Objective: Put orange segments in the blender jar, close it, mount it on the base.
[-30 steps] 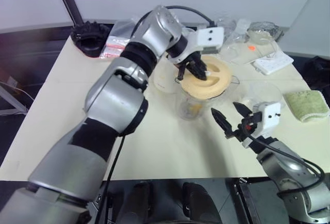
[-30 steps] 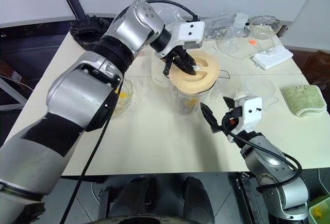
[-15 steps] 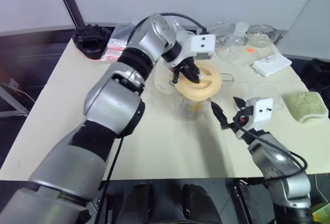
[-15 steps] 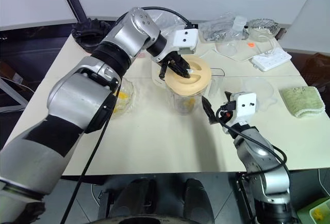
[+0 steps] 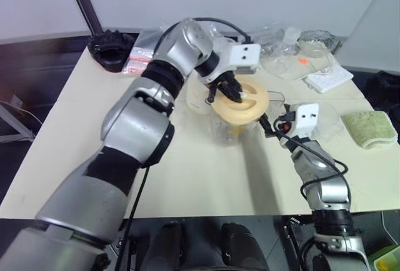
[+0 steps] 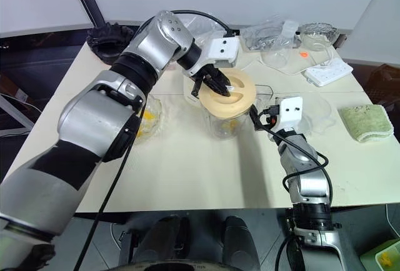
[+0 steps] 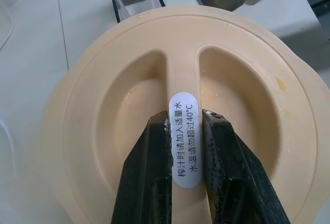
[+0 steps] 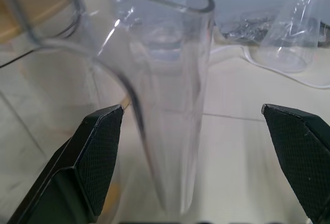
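Observation:
The right gripper grabs the jar by its narrow clear handle (image 5: pixel 275 110) next, since the jar's round body spreads wider than the gripper's open fingers.
The clear blender jar (image 5: pixel 231 128) stands mid-table with orange segments (image 5: pixel 236 133) at its bottom. A round peach-cream lid (image 5: pixel 241 100) lies over its mouth. My left gripper (image 7: pixel 183 118) is shut on the lid's raised middle ridge, which carries a white label. My right gripper (image 8: pixel 192 110) is open and level, with one finger on each side of the jar's clear side handle (image 8: pixel 172 100) and touching nothing. The cream-white base (image 6: pixel 190 90) stands just behind the jar, partly hidden by my left arm. More orange segments (image 6: pixel 149 117) lie in a scalloped glass bowl to the left.
A small clear dish (image 6: pixel 315 105) sits right of the jar and a green cloth (image 5: pixel 372 127) lies further right. A white power strip (image 5: pixel 328 77), clear containers and plastic bags crowd the back right. A black round object (image 5: pixel 112 47) stands at the back left corner.
My right gripper has moved forward to the jar, and its open fingers now straddle the handle. My left gripper has kept its hold on the lid over the jar.

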